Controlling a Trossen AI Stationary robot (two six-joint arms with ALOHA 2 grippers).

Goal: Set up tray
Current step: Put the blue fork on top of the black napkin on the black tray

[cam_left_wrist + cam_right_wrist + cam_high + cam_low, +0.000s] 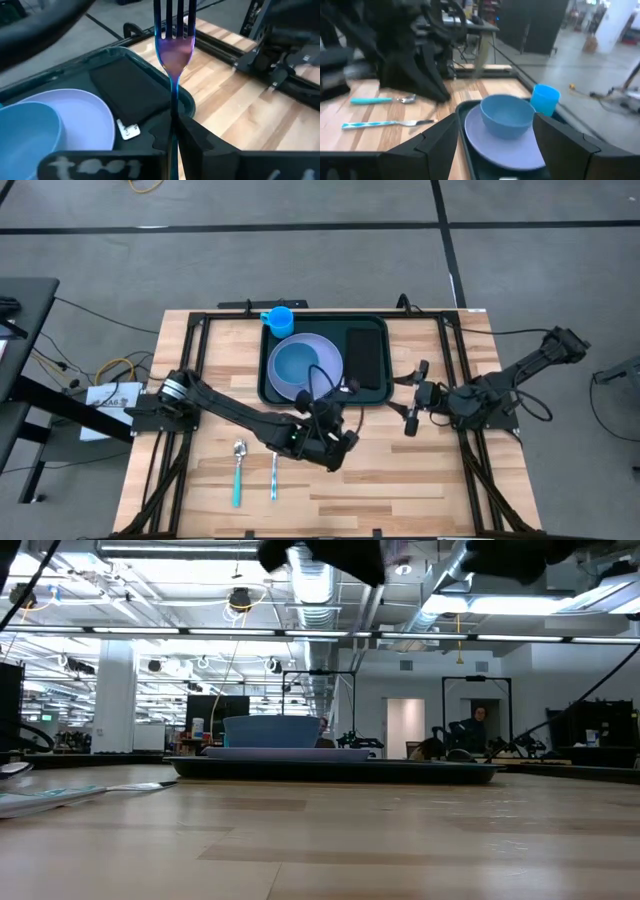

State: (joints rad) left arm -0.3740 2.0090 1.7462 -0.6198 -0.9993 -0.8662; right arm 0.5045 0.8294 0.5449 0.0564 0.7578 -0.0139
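Note:
I'll grab the fork's iridescent head with my right gripper to lay the fork on the tray's black napkin.
The dark green tray lies at the table's far middle. It carries a lavender plate with a blue bowl on it, a blue cup in its far left corner, and a flat black napkin on its right side. My left gripper hovers at the tray's near edge, shut on a fork with an iridescent head. My right gripper waits open just right of the tray; its wrist view looks across the plate and bowl. My left gripper pinches the fork's thin handle between its two fingers. The fork runs on forward in line with the fingers, tines pointing away from them. It is lifted clear, over the tray's near right corner beside the napkin.
A teal-handled spoon and a utensil with a striped teal handle lie side by side on the bare wood near the table's near left. Black frame rails run along the table's left and right sides. Open wood lies between tray and near edge.

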